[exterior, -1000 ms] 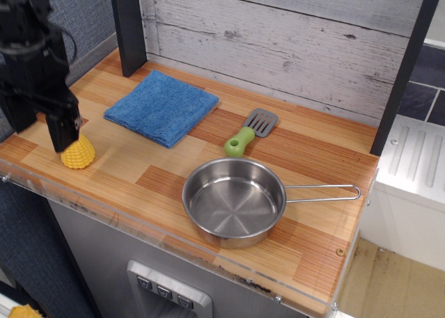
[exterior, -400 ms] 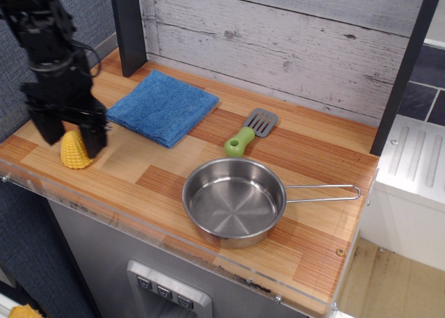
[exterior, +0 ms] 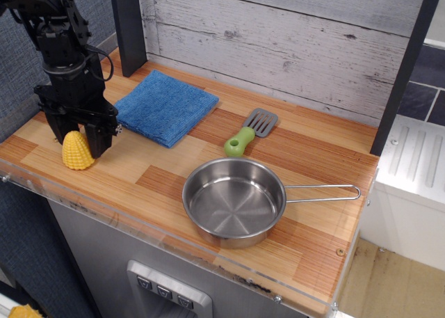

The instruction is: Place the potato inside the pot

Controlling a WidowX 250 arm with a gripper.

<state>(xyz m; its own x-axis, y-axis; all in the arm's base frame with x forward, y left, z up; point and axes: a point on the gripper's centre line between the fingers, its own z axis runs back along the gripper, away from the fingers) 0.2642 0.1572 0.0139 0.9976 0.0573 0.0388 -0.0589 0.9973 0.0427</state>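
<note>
My gripper grabs the yellow corn by its bumpy sides next, to place the corn (exterior: 78, 153) inside the pot.
The corn (exterior: 78, 153) is a small yellow bumpy toy standing near the front left corner of the wooden counter. My black gripper (exterior: 76, 140) hangs right over it, closed on it, with one finger (exterior: 98, 138) on its right side and the other on its left, a little above the counter. The corn's top sits between the fingers and they are pressed against its sides. The pot (exterior: 233, 201) is a shiny steel pan standing empty at the front middle, well to the right of the gripper. Its wire handle (exterior: 324, 190) points right.
A folded blue cloth (exterior: 165, 106) lies just behind and right of the gripper. A grey spatula with a green handle (exterior: 249, 133) lies behind the pot. A dark post (exterior: 129, 27) stands at the back left. A clear lip runs along the counter's front edge (exterior: 104, 208).
My gripper has moved right from the counter's left edge and turned, so that its fingers now stand on either side of the corn. The corn has stayed in place.
</note>
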